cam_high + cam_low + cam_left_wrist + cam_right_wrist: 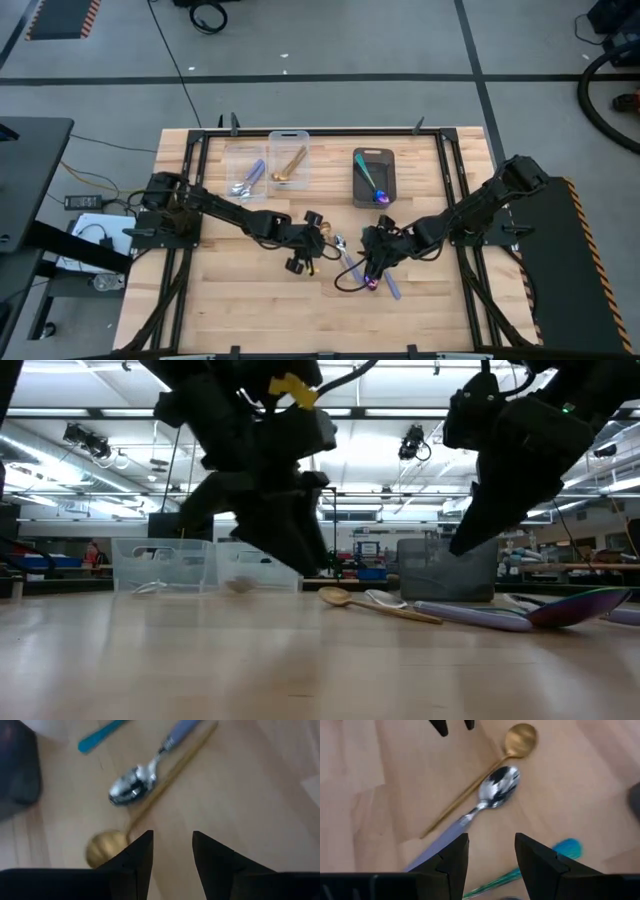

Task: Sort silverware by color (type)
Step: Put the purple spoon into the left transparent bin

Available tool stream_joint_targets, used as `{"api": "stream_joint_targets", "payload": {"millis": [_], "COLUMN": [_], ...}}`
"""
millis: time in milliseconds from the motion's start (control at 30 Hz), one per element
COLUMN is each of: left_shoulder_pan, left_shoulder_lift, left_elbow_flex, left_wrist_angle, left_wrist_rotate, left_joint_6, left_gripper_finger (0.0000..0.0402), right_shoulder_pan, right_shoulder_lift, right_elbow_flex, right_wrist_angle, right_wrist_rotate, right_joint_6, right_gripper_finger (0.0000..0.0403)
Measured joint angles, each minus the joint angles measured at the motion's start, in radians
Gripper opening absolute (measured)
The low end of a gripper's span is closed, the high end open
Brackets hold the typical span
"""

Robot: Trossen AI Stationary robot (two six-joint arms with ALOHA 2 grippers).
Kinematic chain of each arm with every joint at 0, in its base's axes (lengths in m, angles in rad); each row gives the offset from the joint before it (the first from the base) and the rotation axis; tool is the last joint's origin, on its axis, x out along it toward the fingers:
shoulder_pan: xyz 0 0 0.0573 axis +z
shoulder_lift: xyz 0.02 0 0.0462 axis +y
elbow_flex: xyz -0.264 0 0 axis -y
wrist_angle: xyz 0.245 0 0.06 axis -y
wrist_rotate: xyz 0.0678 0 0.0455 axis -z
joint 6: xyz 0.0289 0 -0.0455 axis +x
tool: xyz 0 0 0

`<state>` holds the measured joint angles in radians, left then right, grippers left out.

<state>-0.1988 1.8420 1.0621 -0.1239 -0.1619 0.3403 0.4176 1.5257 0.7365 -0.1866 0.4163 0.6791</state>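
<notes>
I should next grab the silver spoon by its lavender handle [440,842] with my right gripper. Then I can sort it into the clear bin of matching spoons.
Several spoons lie flat on the wooden table's middle. There is a gold spoon [102,847], a silver spoon with a lavender handle [131,784] crossing beside it, and a teal-handled iridescent spoon [372,284]. My left gripper [172,845] is open just above the table, its fingers beside the gold spoon's bowl. My right gripper [491,851] is open above the lavender handle [440,842], with the teal handle [560,851] beside one finger. Both grippers show in the high view, the left [305,255] and the right [372,262]. More spoons lie in the bins.
Two clear bins [245,165] [288,160] stand at the far side, one with silver-lavender spoons and one with gold spoons. A dark grey bin [373,178] to their right holds an iridescent spoon. The two grippers stand close together, and bare wood lies toward the near edge.
</notes>
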Motion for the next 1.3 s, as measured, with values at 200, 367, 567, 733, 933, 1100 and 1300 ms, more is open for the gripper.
{"api": "stream_joint_targets", "payload": {"millis": [200,367,567,733,933,1100,1300], "left_shoulder_pan": [-0.036,-0.066,-0.068,-0.077,-0.118,-0.148,-0.167], "left_shoulder_lift": [0.000,0.000,-0.002,-0.011,-0.046,-0.083,-0.127], "left_elbow_flex": [-0.001,-0.001,-0.002,-0.001,-0.002,-0.001,-0.002], "left_wrist_angle": [-0.006,-0.008,-0.042,-0.094,-0.159,-0.239,-0.410], "left_wrist_rotate": [-0.035,-0.074,-0.079,-0.078,-0.078,-0.080,-0.131], "left_joint_6": [-0.055,-0.075,-0.171,-0.254,-0.306,-0.359,-0.421], "left_gripper_finger": [0.0143,0.0143,0.0143,0.0143,0.0143,0.0143,0.0143], "right_shoulder_pan": [0.012,0.029,0.039,0.043,0.043,0.043,0.038], "right_shoulder_lift": [0.031,0.059,0.127,0.241,0.307,0.321,0.353], "right_elbow_flex": [0.000,0.051,0.149,0.256,0.331,0.343,0.340], "right_wrist_angle": [-0.019,-0.063,-0.170,-0.249,-0.271,-0.263,-0.220], "right_wrist_rotate": [-0.012,-0.006,0.009,0.005,-0.003,-0.006,-0.018], "right_joint_6": [0.075,0.108,0.109,0.104,0.101,0.113,0.112], "right_gripper_finger": [0.0171,0.0171,0.0171,0.0171,0.0171,0.0171,0.0171]}}
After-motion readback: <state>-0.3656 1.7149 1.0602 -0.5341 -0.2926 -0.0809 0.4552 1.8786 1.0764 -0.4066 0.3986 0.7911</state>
